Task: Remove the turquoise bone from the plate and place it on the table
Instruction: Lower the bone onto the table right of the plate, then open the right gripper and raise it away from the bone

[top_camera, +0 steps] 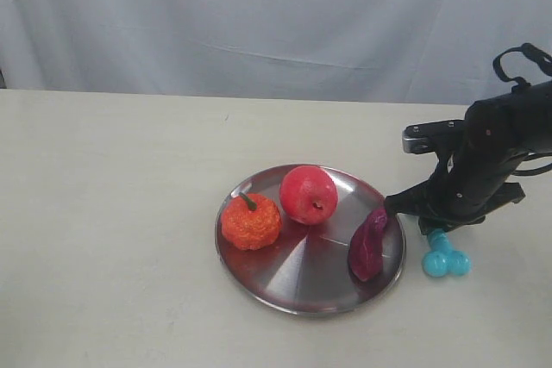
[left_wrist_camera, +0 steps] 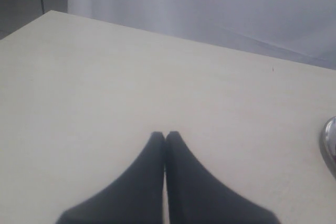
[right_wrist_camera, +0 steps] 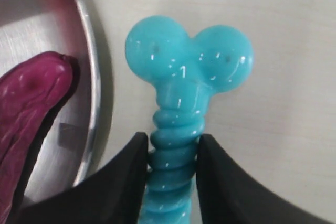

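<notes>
The turquoise bone's (top_camera: 444, 258) knobby end rests low on the tabletop beside the plate (top_camera: 285, 282), so my right gripper opens next.
The turquoise bone (top_camera: 444, 258) is off the plate (top_camera: 285, 282), just right of its rim, over the beige table (top_camera: 112, 213). My right gripper (top_camera: 434, 232) is shut on the bone's ribbed shaft (right_wrist_camera: 173, 158), its black fingers (right_wrist_camera: 123, 174) pressing both sides. One knobby end (right_wrist_camera: 189, 53) sticks out beyond the fingertips toward the table; the other end is hidden. The plate's rim (right_wrist_camera: 92, 93) lies close beside the bone. My left gripper (left_wrist_camera: 165, 135) is shut with nothing in it, above bare tabletop, and does not show in the exterior view.
On the plate sit an orange pumpkin toy (top_camera: 251, 221), a red apple (top_camera: 308, 194) and a dark purple-red oblong toy (top_camera: 369, 243) near the right rim. A pale curtain (top_camera: 276, 15) hangs behind the table. The plate's edge (left_wrist_camera: 329, 142) peeks into the left wrist view.
</notes>
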Action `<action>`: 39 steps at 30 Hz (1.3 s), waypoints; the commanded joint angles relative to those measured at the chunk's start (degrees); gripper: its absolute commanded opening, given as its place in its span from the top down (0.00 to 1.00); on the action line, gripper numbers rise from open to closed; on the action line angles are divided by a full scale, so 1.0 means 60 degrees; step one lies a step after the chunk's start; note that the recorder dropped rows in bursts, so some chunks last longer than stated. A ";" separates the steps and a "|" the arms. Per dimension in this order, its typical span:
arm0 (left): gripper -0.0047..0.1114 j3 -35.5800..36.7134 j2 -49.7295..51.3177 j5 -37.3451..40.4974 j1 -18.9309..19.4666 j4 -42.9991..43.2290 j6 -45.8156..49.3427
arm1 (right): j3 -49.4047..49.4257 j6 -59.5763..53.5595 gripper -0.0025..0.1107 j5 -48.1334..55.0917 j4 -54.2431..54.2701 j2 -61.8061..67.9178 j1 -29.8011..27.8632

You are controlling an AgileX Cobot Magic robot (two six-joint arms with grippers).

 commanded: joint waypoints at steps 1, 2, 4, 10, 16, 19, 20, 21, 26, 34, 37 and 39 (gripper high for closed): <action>0.96 0.0024 -0.0012 -0.0051 0.0043 0.0060 -0.0018 | -0.0013 0.0029 0.98 -0.0032 -0.0090 -0.0005 -0.0036; 0.96 0.0024 -0.0012 -0.0051 0.0043 0.0060 -0.0018 | -0.0013 0.0029 0.98 -0.0032 -0.0090 -0.0005 -0.0036; 0.96 0.0024 -0.0012 -0.0051 0.0043 0.0060 -0.0018 | -0.0013 0.0029 0.98 -0.0049 -0.0090 -0.0005 -0.0036; 0.96 0.0024 -0.0012 -0.0051 0.0043 0.0060 -0.0018 | -0.0050 0.0029 0.84 -0.0067 -0.0090 -0.0005 -0.0036; 0.96 0.0024 -0.0012 -0.0051 0.0043 0.0060 -0.0018 | -0.0050 0.0051 0.45 -0.0067 -0.0090 -0.0046 -0.0036; 0.96 0.0024 -0.0012 -0.0051 0.0043 0.0060 -0.0018 | -0.0071 0.0185 0.38 0.0021 -0.0090 -0.0256 -0.0036; 0.96 0.0024 -0.0012 -0.0051 0.0043 0.0060 -0.0018 | -0.0093 0.0201 0.38 0.0058 -0.0090 -0.0397 -0.0036; 0.96 0.0024 -0.0012 -0.0051 0.0043 0.0060 -0.0018 | -0.0142 0.0219 0.38 0.0140 -0.0090 -0.0523 -0.0036; 0.96 0.0024 -0.0012 -0.0051 0.0043 0.0060 -0.0018 | -0.0709 0.0247 0.38 0.1471 0.0127 -0.1598 -0.0036; 0.96 0.0024 -0.0012 -0.0051 0.0043 0.0060 -0.0018 | -0.1694 0.0247 0.39 0.4251 0.0127 -0.3990 -0.0014; 0.96 0.0024 -0.0012 -0.0051 0.0043 0.0060 -0.0018 | -0.1723 0.0209 0.47 0.4966 0.0127 -0.4978 -0.0014; 0.96 0.0024 -0.0012 -0.0051 0.0043 0.0060 -0.0018 | -0.1723 0.0209 0.52 0.5496 0.0127 -0.5652 -0.0014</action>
